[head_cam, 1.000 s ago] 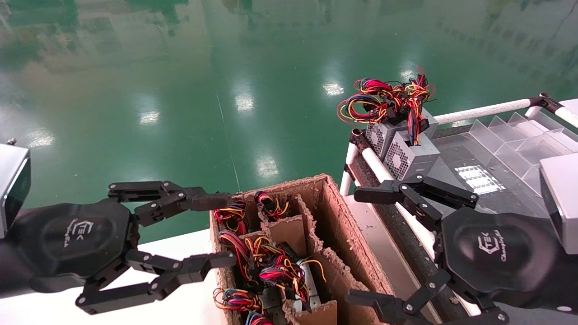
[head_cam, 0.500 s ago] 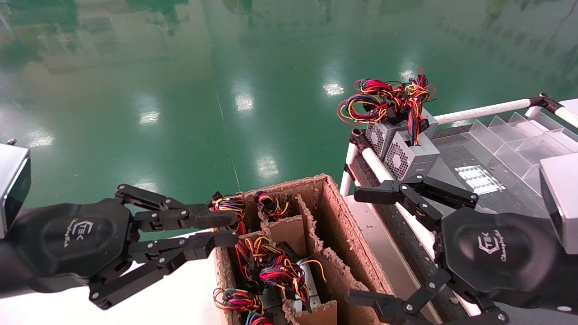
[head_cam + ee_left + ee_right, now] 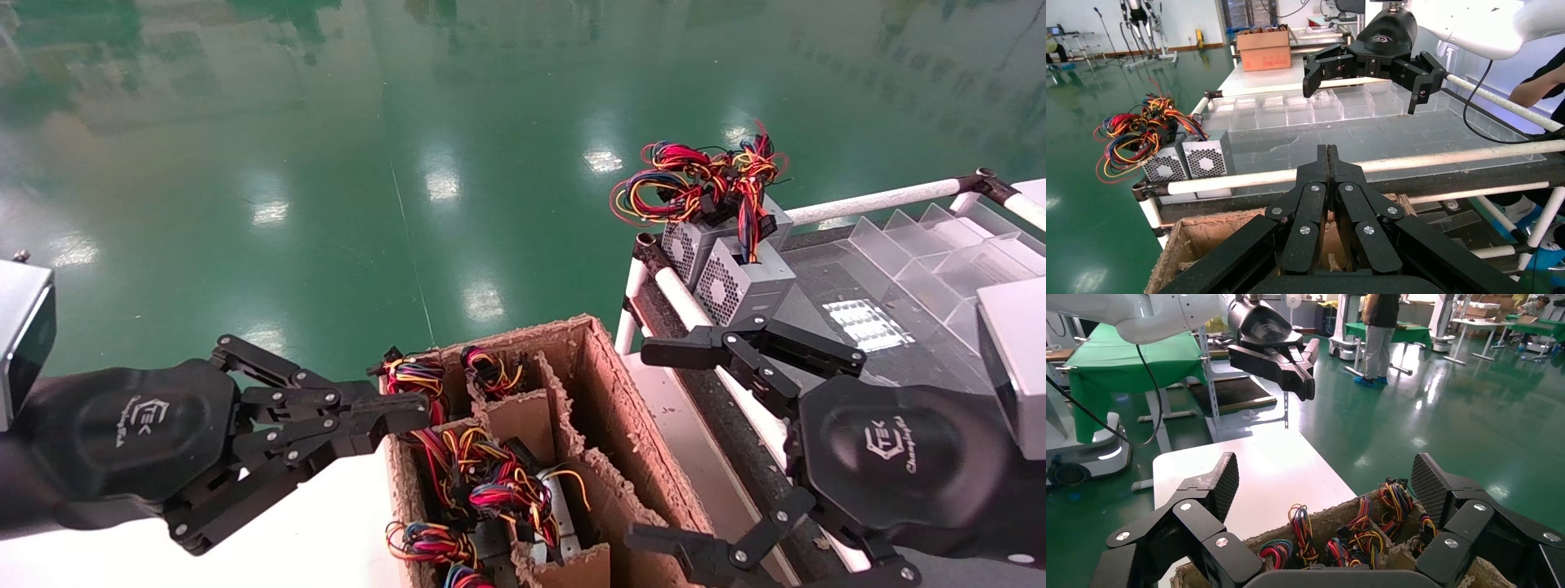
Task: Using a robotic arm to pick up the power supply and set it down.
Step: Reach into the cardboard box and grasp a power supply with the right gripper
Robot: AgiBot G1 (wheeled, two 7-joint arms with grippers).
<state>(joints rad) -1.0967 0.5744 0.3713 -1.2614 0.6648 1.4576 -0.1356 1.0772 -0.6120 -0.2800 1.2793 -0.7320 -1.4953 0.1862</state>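
Note:
I need to lift the power supply (image 3: 560, 508) out of the cardboard box, so I should grab its looped wire bundle next with my right gripper.
The power supply (image 3: 560, 508) lies in a middle cell of the cardboard box (image 3: 606, 384). Only a strip of its grey metal shows under red, yellow and orange wires. My left gripper (image 3: 406, 413) is at the box's left rim beside a wire loop (image 3: 415, 377). It is shut, with its fingers (image 3: 1328, 160) pressed together and nothing between them. My right gripper (image 3: 654, 445) stands open above the box's right edge, its fingertips (image 3: 1225, 478) wide apart over the wire bundles (image 3: 1364, 530).
Two other grey units (image 3: 739, 282) with wide wire bunches stand at the end of the black rack (image 3: 825, 286) on the right. Clear plastic dividers (image 3: 923, 253) sit behind them. A white table (image 3: 327, 531) holds the box. Green floor lies beyond.
My left gripper's fingers have closed from partly open to fully shut beside the box's left rim. The right arm has not moved.

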